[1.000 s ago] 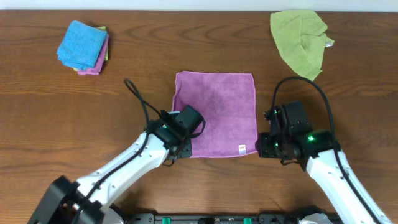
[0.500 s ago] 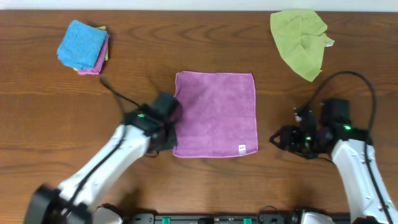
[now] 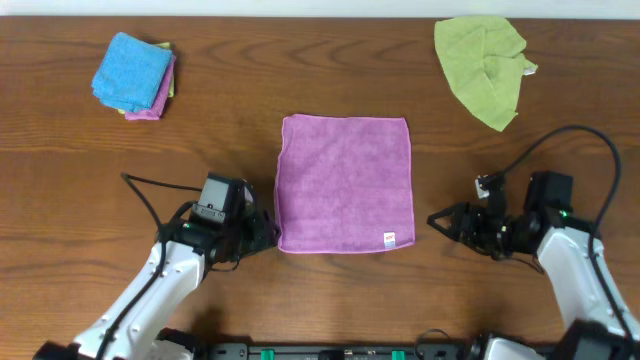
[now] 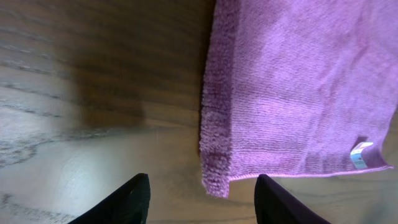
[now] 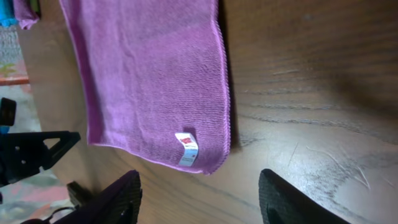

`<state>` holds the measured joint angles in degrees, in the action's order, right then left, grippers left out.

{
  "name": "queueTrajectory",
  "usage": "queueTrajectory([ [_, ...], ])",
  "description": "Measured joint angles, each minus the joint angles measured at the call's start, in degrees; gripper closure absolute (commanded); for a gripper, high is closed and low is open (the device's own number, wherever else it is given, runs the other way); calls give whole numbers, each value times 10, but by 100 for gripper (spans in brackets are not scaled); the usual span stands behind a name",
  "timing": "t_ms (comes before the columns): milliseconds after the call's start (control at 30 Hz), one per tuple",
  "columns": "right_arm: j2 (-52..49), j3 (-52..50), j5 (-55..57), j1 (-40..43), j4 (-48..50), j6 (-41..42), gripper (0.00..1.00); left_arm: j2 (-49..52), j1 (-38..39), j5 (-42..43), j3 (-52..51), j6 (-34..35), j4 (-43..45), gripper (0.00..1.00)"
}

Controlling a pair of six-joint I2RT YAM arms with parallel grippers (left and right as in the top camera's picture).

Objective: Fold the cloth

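Observation:
Next, my left gripper grabs the purple cloth [image 3: 345, 182] by its near corner [image 3: 284, 246], so that the cloth's near edge then folds over to its far edge.
A purple cloth [image 3: 345, 182] lies flat and square on the middle of the wooden table, a white tag at its near right corner. My left gripper [image 3: 266, 232] is open and empty just left of the cloth's near left corner, which shows between the fingers in the left wrist view [image 4: 214, 180]. My right gripper [image 3: 440, 222] is open and empty a little right of the near right corner. The right wrist view shows that corner and tag [image 5: 189, 148] ahead of the open fingers [image 5: 199, 199].
A crumpled green cloth [image 3: 483, 64] lies at the far right. A stack of folded cloths, blue on top [image 3: 133, 75], sits at the far left. Cables trail from both arms.
Both arms have drawn apart to the sides of the cloth, the left one leftward and the right one rightward. The cloth now lies fully uncovered and flat.

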<state>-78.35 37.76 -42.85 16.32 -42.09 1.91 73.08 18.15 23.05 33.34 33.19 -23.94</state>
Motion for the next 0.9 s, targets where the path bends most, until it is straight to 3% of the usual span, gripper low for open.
queueTrajectory([
  [267, -94, 0, -6, -40, 50, 11, 46, 67, 0, 17, 0, 0, 37, 44],
  [900, -141, 0, 21, -93, 52, 31, 48, 101, 0, 52, 0, 0, 70, 44],
])
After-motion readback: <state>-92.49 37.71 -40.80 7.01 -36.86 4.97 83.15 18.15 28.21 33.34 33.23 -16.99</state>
